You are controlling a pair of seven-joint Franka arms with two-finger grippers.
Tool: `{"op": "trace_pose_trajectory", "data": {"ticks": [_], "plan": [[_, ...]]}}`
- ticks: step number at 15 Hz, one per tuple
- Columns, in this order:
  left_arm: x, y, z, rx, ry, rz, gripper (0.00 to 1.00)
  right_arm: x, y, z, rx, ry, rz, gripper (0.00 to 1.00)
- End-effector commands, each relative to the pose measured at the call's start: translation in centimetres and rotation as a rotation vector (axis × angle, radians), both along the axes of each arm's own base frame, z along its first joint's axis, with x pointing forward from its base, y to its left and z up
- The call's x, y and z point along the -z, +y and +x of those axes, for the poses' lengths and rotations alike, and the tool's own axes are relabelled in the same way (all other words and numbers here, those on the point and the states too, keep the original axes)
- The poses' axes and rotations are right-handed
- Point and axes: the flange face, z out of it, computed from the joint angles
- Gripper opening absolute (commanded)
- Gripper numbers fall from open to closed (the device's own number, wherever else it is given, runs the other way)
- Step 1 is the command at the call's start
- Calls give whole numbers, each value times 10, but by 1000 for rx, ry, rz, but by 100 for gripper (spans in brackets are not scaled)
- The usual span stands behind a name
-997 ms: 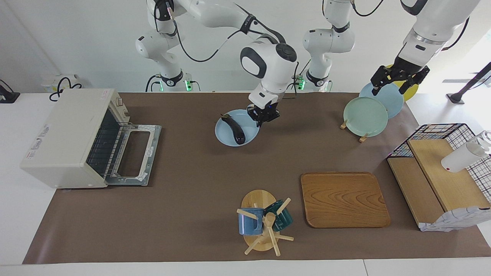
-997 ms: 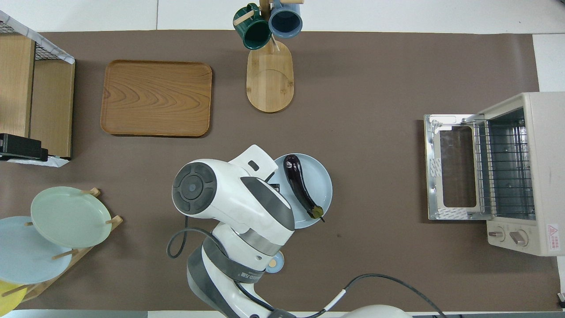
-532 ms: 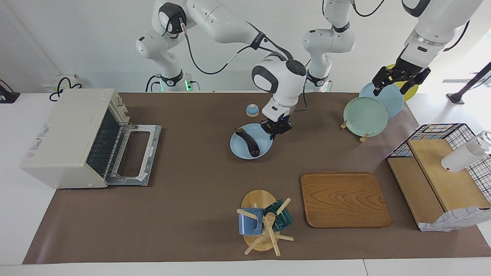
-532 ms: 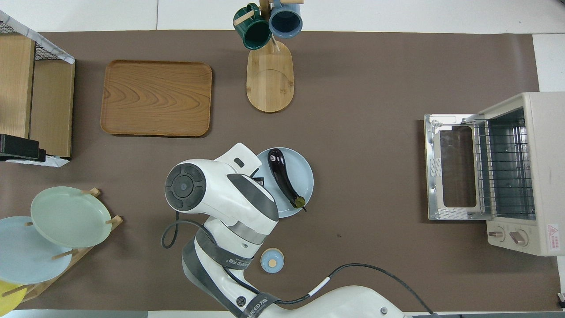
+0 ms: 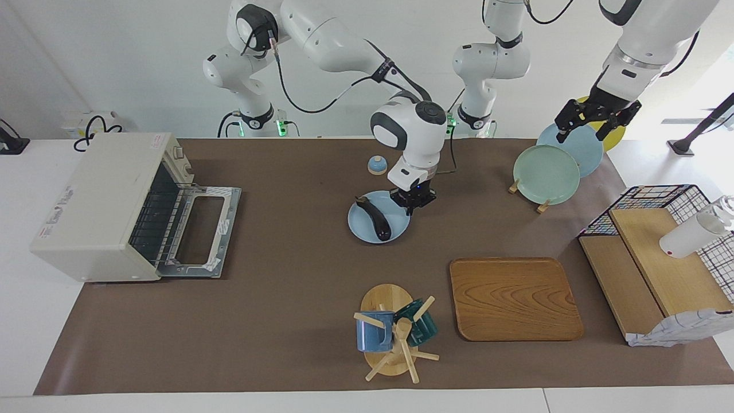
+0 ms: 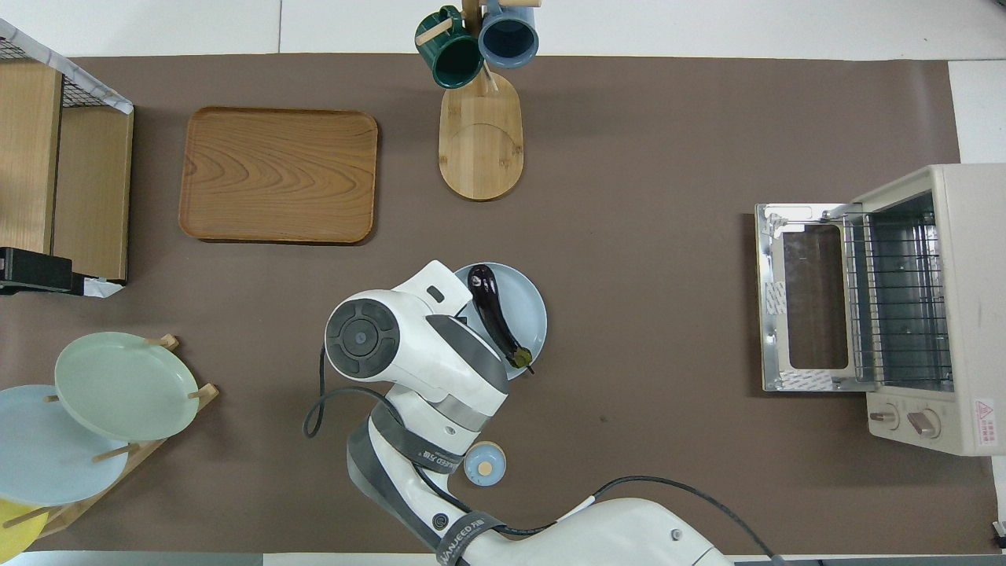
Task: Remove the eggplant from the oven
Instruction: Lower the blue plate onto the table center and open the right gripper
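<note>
I will lift the eggplant off the light blue plate (image 6: 528, 313) next, so I will grab it with my left gripper by its rounded purple end (image 6: 482, 283).
The dark purple eggplant (image 5: 375, 218) (image 6: 492, 311) lies on a light blue plate (image 5: 397, 227) (image 6: 528, 313) mid-table, outside the oven. My right gripper (image 5: 412, 205) is shut on that plate's rim, on the edge toward the left arm's end; in the overhead view the arm's own wrist hides it. I cannot tell whether the plate rests on the mat or hangs just above it. The cream oven (image 5: 94, 198) (image 6: 955, 310) stands at the right arm's end, its door (image 5: 200, 229) folded down and its rack bare. My left gripper (image 5: 596, 119) waits open over the plate rack.
A small blue knobbed lid (image 5: 376, 165) (image 6: 484, 464) sits near the robots. A wooden tray (image 5: 515, 298), a mug tree (image 5: 393, 335) with two mugs, a plate rack holding a green plate (image 5: 546, 174), and a wire-and-wood shelf (image 5: 659, 258) stand around.
My right gripper has carried the plate with the eggplant away from the oven, toward the left arm's end and farther from the robots, uncovering the small blue lid. The left arm barely moved.
</note>
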Motion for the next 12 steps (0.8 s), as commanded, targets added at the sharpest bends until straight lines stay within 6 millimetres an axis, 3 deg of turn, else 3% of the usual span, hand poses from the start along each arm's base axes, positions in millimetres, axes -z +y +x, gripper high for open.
{"op": "trace_pose_trajectory", "data": {"ticks": [1,3,4,5,7,9,12], "plan": [[2,3,-9,-14,-22,-5,100,-4,-4,0,35,-20,64,24],[3,2,-8,-31,-25,-7,100,-8,0,3,34,-49,102,38],[4,2,-7,-31,-28,-7,100,-13,1,5,32,-58,108,53],[6,2,-7,-31,-26,-7,100,-19,2,7,31,-62,109,55],[7,-4,-6,-45,-30,-21,100,-34,-4,7,22,-49,68,47],[15,-16,-5,-83,-28,-18,100,-65,-32,17,15,-27,30,44],[24,-37,-5,-101,-25,-19,100,-126,-95,33,12,16,-21,44]]}}
